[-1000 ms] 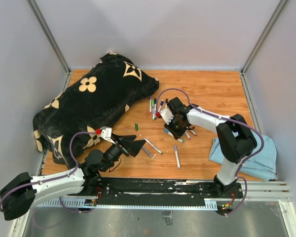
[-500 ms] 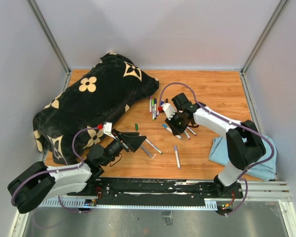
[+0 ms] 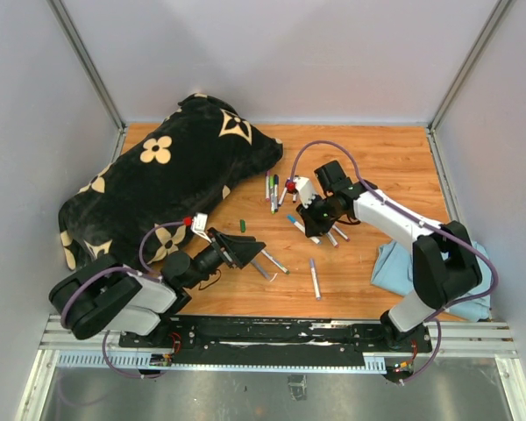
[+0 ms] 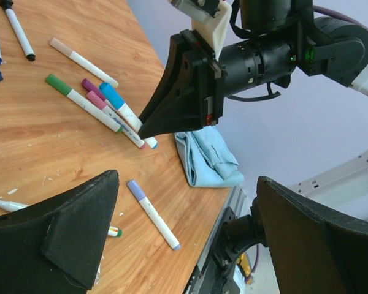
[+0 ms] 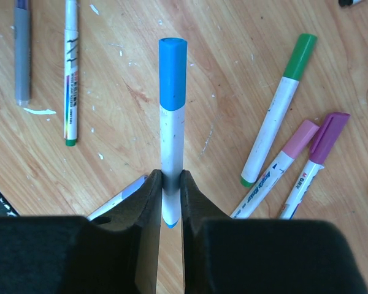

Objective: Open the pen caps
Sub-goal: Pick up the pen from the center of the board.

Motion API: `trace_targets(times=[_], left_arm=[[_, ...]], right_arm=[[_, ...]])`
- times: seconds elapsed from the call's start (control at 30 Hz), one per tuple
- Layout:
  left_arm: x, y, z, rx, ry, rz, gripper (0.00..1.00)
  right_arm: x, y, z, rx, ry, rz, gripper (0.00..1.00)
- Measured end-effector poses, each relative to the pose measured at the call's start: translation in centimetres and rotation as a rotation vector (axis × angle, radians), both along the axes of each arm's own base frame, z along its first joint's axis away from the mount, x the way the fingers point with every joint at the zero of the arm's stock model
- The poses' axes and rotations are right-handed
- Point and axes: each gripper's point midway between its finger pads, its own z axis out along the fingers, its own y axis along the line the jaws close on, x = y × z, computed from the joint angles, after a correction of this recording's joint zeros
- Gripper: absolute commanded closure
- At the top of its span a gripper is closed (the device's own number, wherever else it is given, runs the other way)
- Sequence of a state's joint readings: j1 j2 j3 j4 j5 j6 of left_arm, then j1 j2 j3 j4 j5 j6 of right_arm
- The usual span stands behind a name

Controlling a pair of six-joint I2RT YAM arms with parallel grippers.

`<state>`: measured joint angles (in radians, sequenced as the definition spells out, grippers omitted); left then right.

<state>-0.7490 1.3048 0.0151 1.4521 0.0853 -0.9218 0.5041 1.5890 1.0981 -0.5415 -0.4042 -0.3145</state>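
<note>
I should next grab the marker's blue cap [image 3: 293, 219] [image 4: 110, 96] with my left gripper to pull it open while my right gripper holds the marker's white body.
My right gripper [image 5: 170, 180] is shut on the white barrel of a marker, and its blue cap [image 5: 173, 73] sticks out ahead of the fingers just above the wood. In the top view this gripper [image 3: 314, 228] is right of centre. My left gripper [image 3: 247, 252] is open and empty, pointing toward the right gripper; its wrist view [image 4: 187, 226] shows the blue cap [image 4: 110, 96] ahead. A lavender-capped marker [image 4: 152, 214] lies between its fingers on the wood. Green [image 5: 300, 55], pink [image 5: 303, 138] and purple [image 5: 328, 128] capped markers lie beside the held one.
A black plush cushion [image 3: 158, 189] with beige flowers fills the back left. A light blue cloth [image 3: 473, 272] lies at the right front edge. Several more markers [image 3: 272, 191] lie behind the centre, and a loose green cap [image 3: 243, 225] lies near it.
My left gripper has reached further right toward the markers, still open. My right gripper has risen and shifted slightly back.
</note>
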Motion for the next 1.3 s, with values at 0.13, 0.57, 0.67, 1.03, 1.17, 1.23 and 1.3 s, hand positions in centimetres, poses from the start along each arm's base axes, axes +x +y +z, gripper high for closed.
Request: trace_targets(times=[0.13,0.57,0.67,1.03,1.17,1.23,1.3], left_arm=[[0.3,-1.0,-0.1,-0.002,0.001,-0.033,0.04],[2.7,-3.9,0.9,-0.014,-0.015,-0.059,0.07],[3.5,-4.6,1.1,-0.023,-0.011,-0.06,0.1],[6.3,-6.9,1.4,-0.066,0.027,-0.05,0.19],[7.0,-7.4,2.0,-0.086,0.027,-0.042,0.31],[7.4,-7.6,2.3,-0.091,0.029,-0.036,0.41],[7.7,-7.7,2.3,-0.09,0.035,-0.032,0.49]], right_arm=[[-0.1,0.2,0.6,0.04,0.0,0.002,0.99],[-0.9,1.2,3.1,0.17,-0.008,0.012,0.99],[-0.8,1.0,4.0,0.208,-0.019,0.001,0.99],[-1.8,2.2,5.8,0.314,-0.01,0.047,0.99],[-2.2,2.5,6.0,0.336,0.005,0.061,0.99],[-2.4,2.6,6.1,0.346,0.009,0.068,0.99],[-2.5,2.7,6.2,0.356,0.014,0.075,0.99]])
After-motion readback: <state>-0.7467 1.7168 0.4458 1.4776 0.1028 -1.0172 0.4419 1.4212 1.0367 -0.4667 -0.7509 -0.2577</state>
